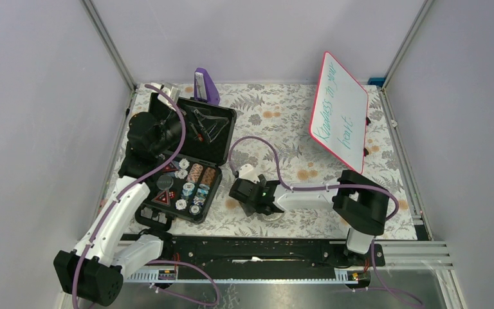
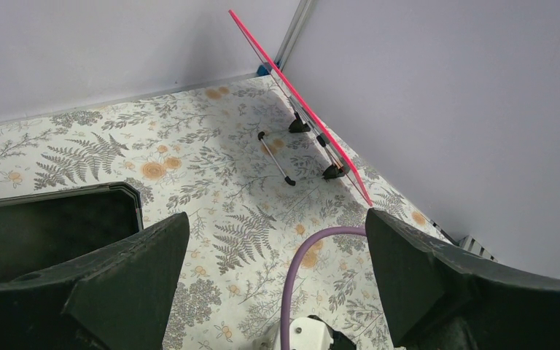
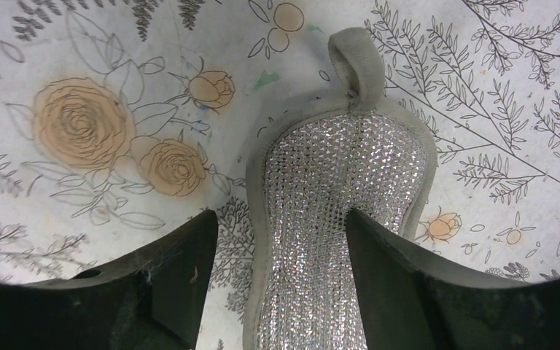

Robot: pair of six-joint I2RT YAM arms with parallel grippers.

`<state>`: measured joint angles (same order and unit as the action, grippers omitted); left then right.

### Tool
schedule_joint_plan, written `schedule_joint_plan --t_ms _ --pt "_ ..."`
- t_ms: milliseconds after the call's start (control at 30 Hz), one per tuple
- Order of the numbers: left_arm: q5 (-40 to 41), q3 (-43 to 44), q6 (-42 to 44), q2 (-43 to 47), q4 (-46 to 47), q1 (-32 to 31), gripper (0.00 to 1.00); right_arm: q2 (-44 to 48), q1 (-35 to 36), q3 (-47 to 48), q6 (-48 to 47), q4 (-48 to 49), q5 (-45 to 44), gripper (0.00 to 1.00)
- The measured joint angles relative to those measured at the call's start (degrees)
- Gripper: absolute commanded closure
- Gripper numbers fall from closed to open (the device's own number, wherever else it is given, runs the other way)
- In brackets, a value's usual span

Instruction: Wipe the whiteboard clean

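Observation:
The pad's grey side rim lies between both fingers of my right gripper, so it is time to close now, which would catch the pad.
The whiteboard (image 1: 339,112), white with a red-pink rim and green handwriting, stands tilted on its stand at the back right. It shows edge-on in the left wrist view (image 2: 299,109). A silver glittery scrubbing pad (image 3: 335,175) with a grey rim and loop lies flat on the floral cloth. My right gripper (image 1: 252,198) (image 3: 277,248) is low over it, open, with one finger beside the pad's left edge and the other over its right part. My left gripper (image 1: 154,136) (image 2: 277,277) is open and empty above the black case.
An open black case (image 1: 186,161) with poker chips and cards lies at the left. A purple object (image 1: 206,87) stands at the back. A purple cable (image 2: 299,270) loops over the cloth. Grey walls close three sides.

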<state>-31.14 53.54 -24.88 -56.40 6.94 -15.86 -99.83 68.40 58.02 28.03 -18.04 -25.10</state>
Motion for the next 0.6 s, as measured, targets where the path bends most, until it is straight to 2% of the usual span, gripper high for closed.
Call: schedule_joint_plan --t_ms 33,233,400,600 --pt "0.00 0.00 -0.02 -0.02 0.00 0.00 0.01 -0.50 0.00 0.00 0.11 0.04 -0.44 0.33" --pt "-0.02 0.00 0.00 -0.09 0.00 0.00 0.01 -2.12 0.00 0.28 2.54 0.76 -3.67 0.74" --pt "-0.04 0.02 0.00 -0.35 0.00 0.00 0.01 -1.79 0.07 0.28 4.85 0.44 -5.51 1.00" --pt "-0.15 0.02 -0.02 -0.44 -0.02 0.00 0.01 2.82 0.07 -1.18 6.03 -0.42 -8.31 1.00"
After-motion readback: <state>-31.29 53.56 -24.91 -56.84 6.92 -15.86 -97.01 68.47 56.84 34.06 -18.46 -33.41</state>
